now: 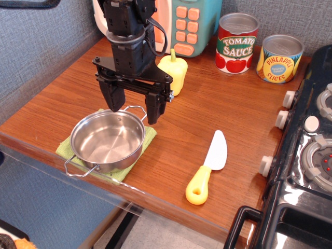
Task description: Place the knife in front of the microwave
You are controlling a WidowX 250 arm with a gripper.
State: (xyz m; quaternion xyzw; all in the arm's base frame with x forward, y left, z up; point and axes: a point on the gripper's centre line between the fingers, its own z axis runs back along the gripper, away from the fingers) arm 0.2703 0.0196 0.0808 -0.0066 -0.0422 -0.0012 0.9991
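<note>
Next, my gripper grabs the knife by its yellow handle [199, 183] to place the knife in front of the microwave [188, 25].
The knife [208, 167] lies flat on the wooden counter near its front edge, white rounded blade pointing away, yellow handle with a hole toward the front. The microwave [188, 25] stands at the back, its teal panel and salmon buttons showing; the arm hides much of its door. My gripper [133, 108] hangs open and empty above the far rim of a steel pot, well to the left of the knife.
A steel pot [107, 141] sits on a green cloth [147, 139] at the front left. A yellow bell pepper [176, 71] stands before the microwave. A tomato sauce can [236, 43] and pineapple can [279, 58] stand at the back right. A toy stove [306, 155] borders the right.
</note>
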